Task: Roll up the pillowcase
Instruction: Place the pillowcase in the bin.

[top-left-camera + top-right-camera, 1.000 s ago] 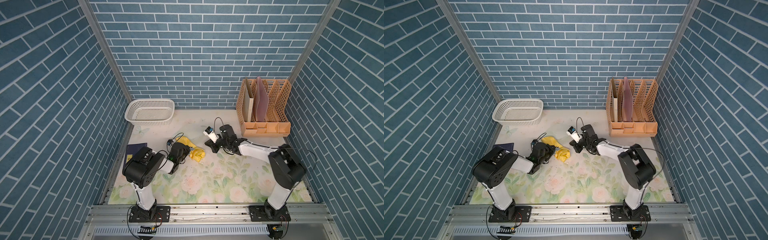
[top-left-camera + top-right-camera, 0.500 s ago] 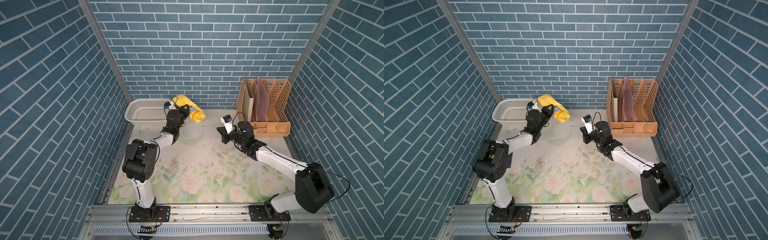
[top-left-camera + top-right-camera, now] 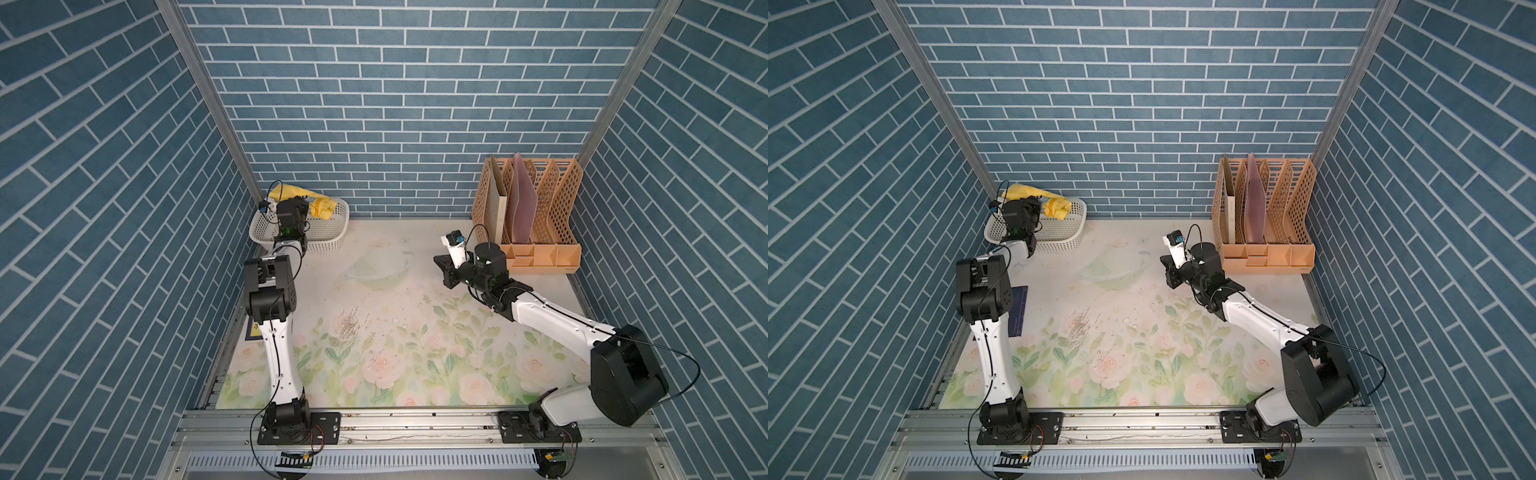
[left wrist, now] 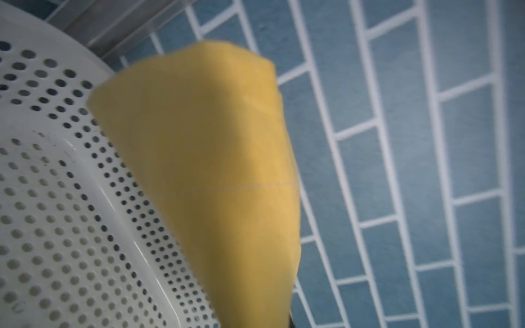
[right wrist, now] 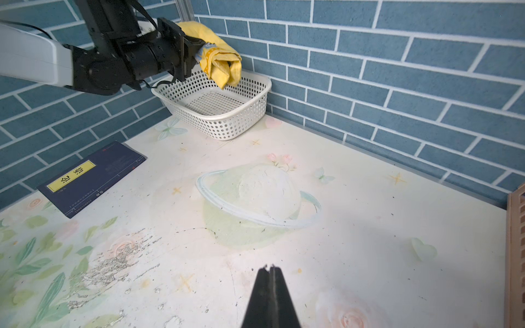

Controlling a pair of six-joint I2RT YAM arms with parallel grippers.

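Note:
One end of the yellow pillowcase juts above the white basket's back rim (image 3: pixel 340 200), so the pillowcase comes down, before my left gripper releases it.
The pillowcase (image 3: pixel 319 206) is a rolled yellow bundle hanging over the white basket (image 3: pixel 326 237) at the table's back left corner. My left gripper (image 3: pixel 306 204) is shut on the middle of it, and one end droops toward the basket's inside (image 5: pixel 227 71). In the left wrist view the yellow roll (image 4: pixel 204 170) fills the middle, with the perforated basket (image 4: pixel 56 198) beneath; the fingers are hidden behind the cloth. My right gripper (image 5: pixel 270 268) is shut and empty, hovering over the mat right of centre (image 3: pixel 446 272), far from the pillowcase.
An orange file rack (image 3: pixel 536 216) with folders stands at the back right, close behind my right wrist. A navy book (image 5: pixel 91 176) lies by the left wall. The floral mat (image 3: pixel 395 332) covers the table, and brick walls close in three sides.
My left arm has carried the rolled pillowcase from the middle of the mat up and back to over the basket. My right arm has drawn away to the right.

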